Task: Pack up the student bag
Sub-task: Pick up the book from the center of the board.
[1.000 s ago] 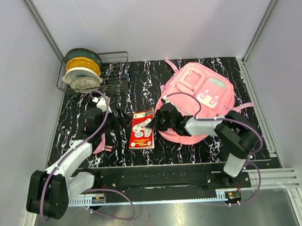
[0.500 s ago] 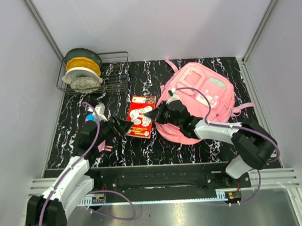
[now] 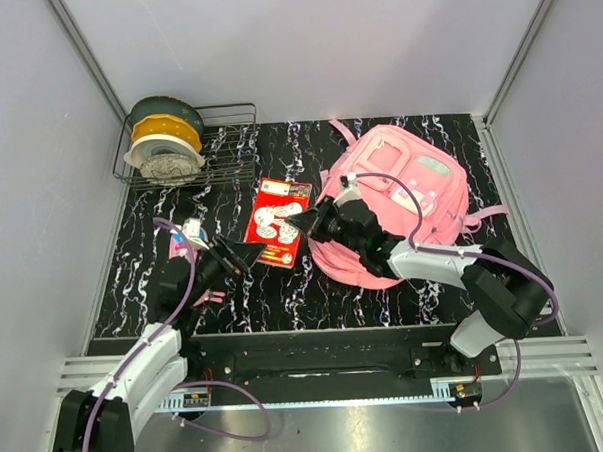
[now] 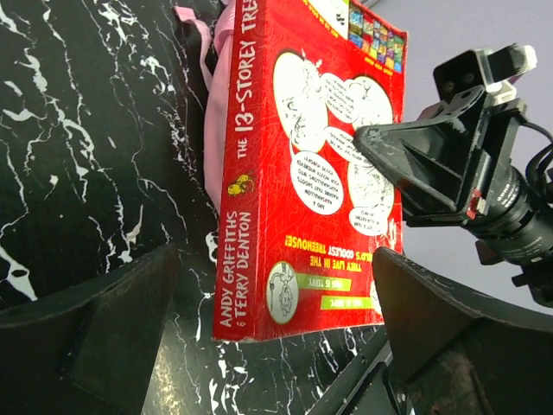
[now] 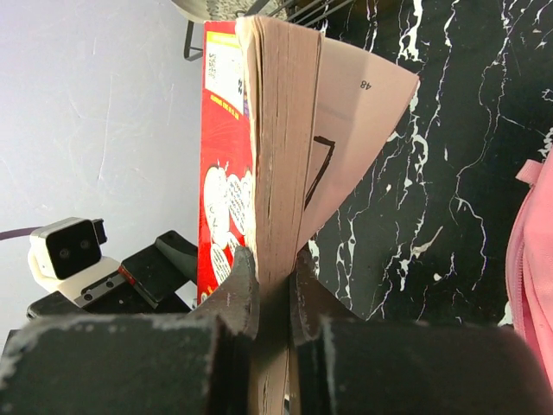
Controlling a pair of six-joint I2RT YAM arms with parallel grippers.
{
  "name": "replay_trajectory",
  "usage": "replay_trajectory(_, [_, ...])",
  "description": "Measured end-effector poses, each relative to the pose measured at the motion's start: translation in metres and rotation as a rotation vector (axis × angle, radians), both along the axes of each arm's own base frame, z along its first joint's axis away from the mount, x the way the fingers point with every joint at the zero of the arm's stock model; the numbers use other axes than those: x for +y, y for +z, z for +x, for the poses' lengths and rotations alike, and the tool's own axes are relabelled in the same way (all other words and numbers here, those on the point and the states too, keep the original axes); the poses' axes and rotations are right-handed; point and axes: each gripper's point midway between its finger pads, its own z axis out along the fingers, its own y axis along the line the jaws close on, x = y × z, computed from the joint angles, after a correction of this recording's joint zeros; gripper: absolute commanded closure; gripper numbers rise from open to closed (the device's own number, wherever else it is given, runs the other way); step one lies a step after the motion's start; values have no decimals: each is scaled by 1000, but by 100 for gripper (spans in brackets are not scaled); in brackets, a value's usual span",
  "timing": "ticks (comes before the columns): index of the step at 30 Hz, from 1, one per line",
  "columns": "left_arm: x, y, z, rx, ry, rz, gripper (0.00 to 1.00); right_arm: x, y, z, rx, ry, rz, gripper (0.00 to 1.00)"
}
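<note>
My left gripper grabs the red paperback book by its near end [image 3: 275, 257] next, since that leaves the book's far end free to enter the student bag [image 3: 405, 191].
The student bag [image 3: 405, 191], a large pink backpack, lies at the right of the black marble table [image 3: 284, 287]; its edge shows in the right wrist view [image 5: 537, 259]. My right gripper [image 3: 303, 222] is shut on the page edge of a red paperback book [image 3: 278, 221], which it holds off the table with the cover facing left [image 5: 220, 190]. A loose page fans out to the right. My left gripper [image 3: 245, 254] is open, its wide jaws just short of the book's near end [image 4: 302, 156], not touching it.
A wire rack [image 3: 228, 149] with several dishes [image 3: 164, 142] stands at the back left. A small pink item [image 3: 208, 296] pokes out beneath the left arm. Grey walls enclose the table on three sides.
The right gripper has lifted the book from the table and carried it away from the front edge. The left arm has drawn back and turned its open gripper toward the book.
</note>
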Motion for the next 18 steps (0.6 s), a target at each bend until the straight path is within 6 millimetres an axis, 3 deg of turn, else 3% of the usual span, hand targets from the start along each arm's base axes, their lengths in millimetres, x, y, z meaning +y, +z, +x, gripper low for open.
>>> replay_trajectory(6, [-7, 8, 4, -12, -21, -59, 12, -1, -2, -2, 12, -5, 29, 100])
replay_trajectory(15, [-23, 3, -11, 9, -86, -146, 14, -2, 4, -2, 20, -20, 90, 100])
replay_trajectory(18, [-29, 10, -13, -14, -100, -161, 16, -2, 7, 0, 25, -30, 113, 100])
